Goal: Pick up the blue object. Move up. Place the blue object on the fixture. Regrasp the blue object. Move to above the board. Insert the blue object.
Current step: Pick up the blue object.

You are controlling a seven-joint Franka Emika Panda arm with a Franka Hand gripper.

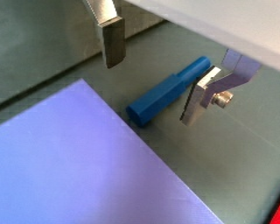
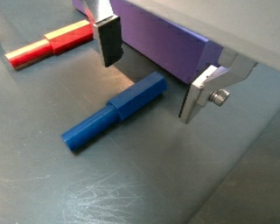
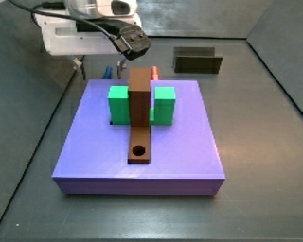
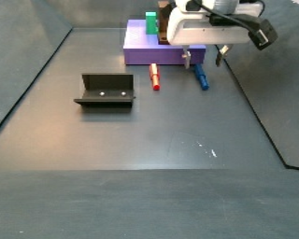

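The gripper grabs the blue object by its thicker body [image 1: 157, 98] next, to set it on the fixture.
The blue object [image 2: 116, 109] is a slim blue peg lying flat on the dark floor beside the board [image 2: 166, 39]; it also shows as the blue object [image 1: 171, 89] and the blue object [image 4: 202, 78]. My gripper [image 2: 152, 74] hangs open just over its thicker end, one finger on each side and neither touching it. In the other views the gripper [image 1: 154, 74], [image 4: 201, 59] stands at the edge of the board [image 4: 142, 54]. The fixture [image 4: 105, 91], also the fixture [image 3: 199, 61], stands apart on the floor with nothing on it.
A red peg [image 4: 156, 78] lies on the floor parallel to the blue one, also the red peg [image 2: 49, 45]. The board [image 3: 141, 142] carries two green blocks [image 3: 118, 104], [image 3: 165, 104] and a brown bar [image 3: 141, 113] with a round hole. Grey walls ring the floor.
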